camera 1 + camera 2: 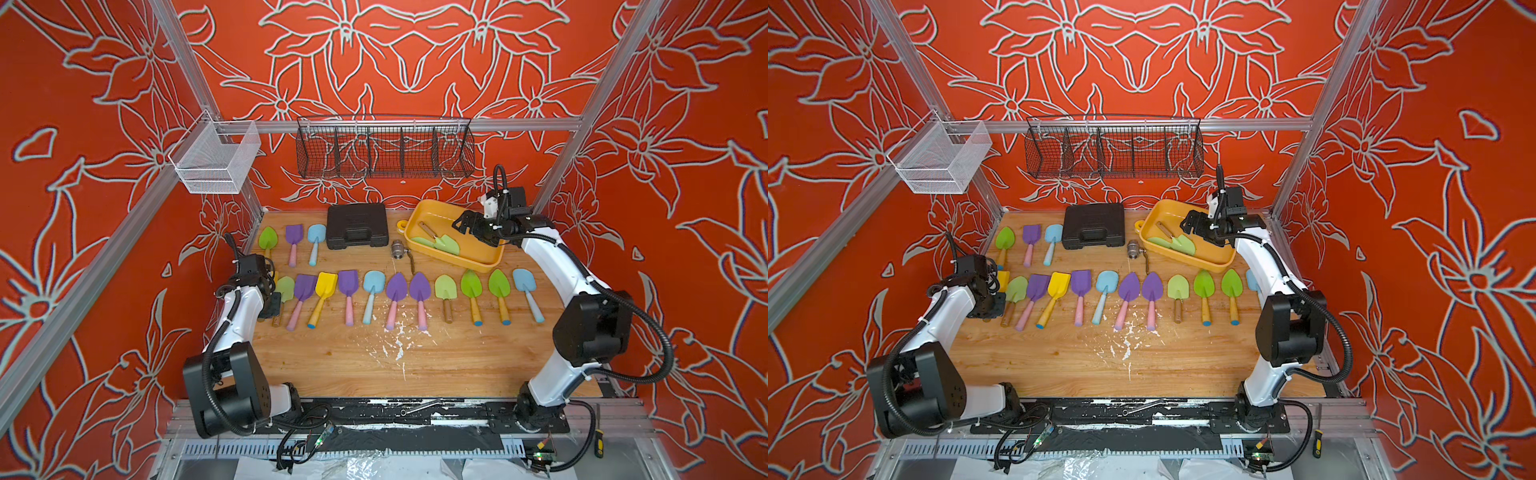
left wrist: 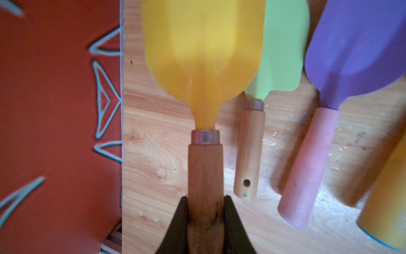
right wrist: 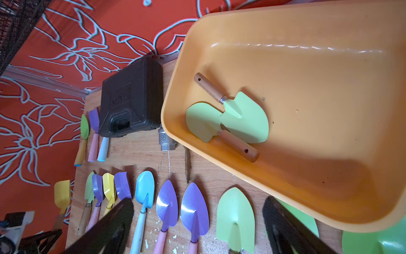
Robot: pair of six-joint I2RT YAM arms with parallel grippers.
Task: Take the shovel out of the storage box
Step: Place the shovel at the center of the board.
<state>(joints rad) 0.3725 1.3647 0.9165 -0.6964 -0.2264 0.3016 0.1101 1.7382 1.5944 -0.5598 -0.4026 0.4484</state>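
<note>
The yellow shovel is hanging above the table and would fall if I opened now, so my left gripper should lower the shovel about 5 cm first, then let go.
The yellow-orange storage box (image 1: 436, 212) (image 1: 1167, 212) (image 3: 307, 77) sits at the table's back right. Two pale green shovels with wooden handles lie crossed inside it, one (image 3: 243, 116) (image 1: 448, 244) partly over the other (image 3: 202, 121). My right gripper (image 1: 459, 222) (image 1: 1187, 222) (image 3: 197, 201) hovers over the box's right part, open and empty. At the table's left edge my left gripper (image 2: 205, 198) (image 1: 272, 303) is shut on the wooden handle of a yellow shovel (image 2: 202, 48) (image 3: 62, 193), whose blade overlaps a pale green shovel (image 2: 283, 55).
A black tool case (image 1: 357, 226) stands left of the box, with a metal fitting (image 1: 398, 250) in front of it. Several coloured shovels lie in two rows across the table (image 1: 374, 357). A black wire basket (image 1: 384, 147) hangs on the back rail and a white one (image 1: 216, 158) on the left rail.
</note>
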